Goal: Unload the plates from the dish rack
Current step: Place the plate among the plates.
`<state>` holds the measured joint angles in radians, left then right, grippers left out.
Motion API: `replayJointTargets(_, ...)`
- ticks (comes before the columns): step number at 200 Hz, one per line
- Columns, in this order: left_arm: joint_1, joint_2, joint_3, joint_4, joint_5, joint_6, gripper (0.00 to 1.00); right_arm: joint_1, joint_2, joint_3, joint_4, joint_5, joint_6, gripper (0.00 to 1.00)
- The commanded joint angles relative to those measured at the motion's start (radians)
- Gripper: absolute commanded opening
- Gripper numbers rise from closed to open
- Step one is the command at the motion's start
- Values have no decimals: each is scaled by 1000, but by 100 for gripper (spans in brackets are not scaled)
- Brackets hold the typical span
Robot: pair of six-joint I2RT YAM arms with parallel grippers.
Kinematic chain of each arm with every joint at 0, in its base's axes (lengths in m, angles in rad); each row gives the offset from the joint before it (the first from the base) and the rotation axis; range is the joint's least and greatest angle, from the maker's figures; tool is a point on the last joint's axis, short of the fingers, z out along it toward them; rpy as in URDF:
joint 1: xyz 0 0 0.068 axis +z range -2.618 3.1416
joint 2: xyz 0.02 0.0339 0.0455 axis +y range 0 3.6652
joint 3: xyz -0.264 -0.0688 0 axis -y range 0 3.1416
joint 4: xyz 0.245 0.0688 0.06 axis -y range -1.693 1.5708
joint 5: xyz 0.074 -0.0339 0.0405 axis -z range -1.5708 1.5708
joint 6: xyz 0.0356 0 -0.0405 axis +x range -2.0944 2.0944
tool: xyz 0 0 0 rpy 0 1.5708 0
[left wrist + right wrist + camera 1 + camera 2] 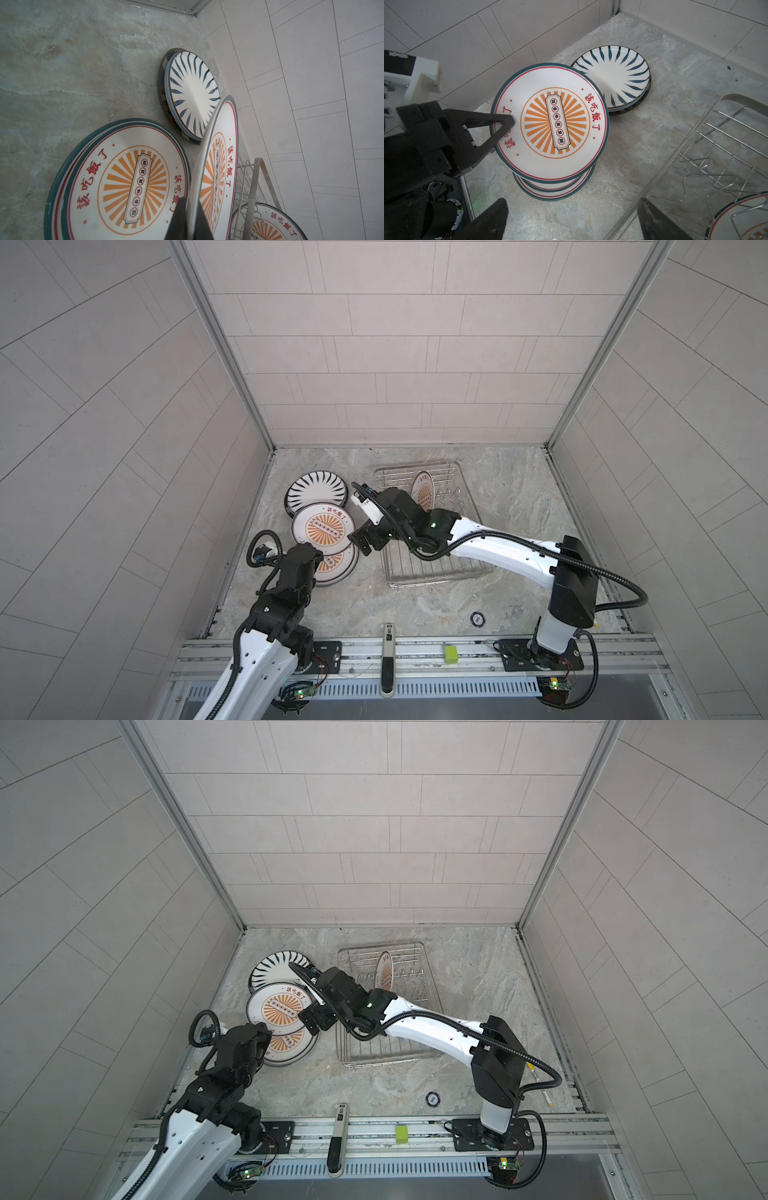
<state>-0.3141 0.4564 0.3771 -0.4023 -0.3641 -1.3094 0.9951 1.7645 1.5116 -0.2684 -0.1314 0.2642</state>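
Note:
The plate hangs tilted above the stack, so it is too early for my left gripper to open now; the plate would fall crooked across the stack's rim. I should first lower my left gripper about 8 cm and move it about 2 cm back toward my base, then let go of the plate.
My left gripper [192,218] is shut on the rim of a white plate with an orange sunburst [550,120], which it holds tilted above a stack of like plates [556,191] on the table's left side. In both top views this held plate [323,529] hides part of the stack [338,568]. Behind it lie the black-striped plates [318,491]. The wire dish rack [415,583] stands mid-table with one sunburst plate [423,491] upright at its far end. My right gripper [572,207] is open and empty, over the bare table by the rack's left rim [660,176].
The tiled left wall runs close behind the plate stacks. A small round disc [478,619] lies on the table near the front. On the front rail sit a grey-black hand device [387,659] and a green block [451,654]. A pen [540,1085] lies at the right edge.

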Motion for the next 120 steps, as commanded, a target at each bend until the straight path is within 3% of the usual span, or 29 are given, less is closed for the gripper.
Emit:
replayJointTargets(1,9,3,34,-17,-38,-50,0,5,24,33,-16,-31,-16,99)
replayJointTargets(120,9,51,18,-111,-17,-147,0,-1,135,122,-56,-37,-17,97)
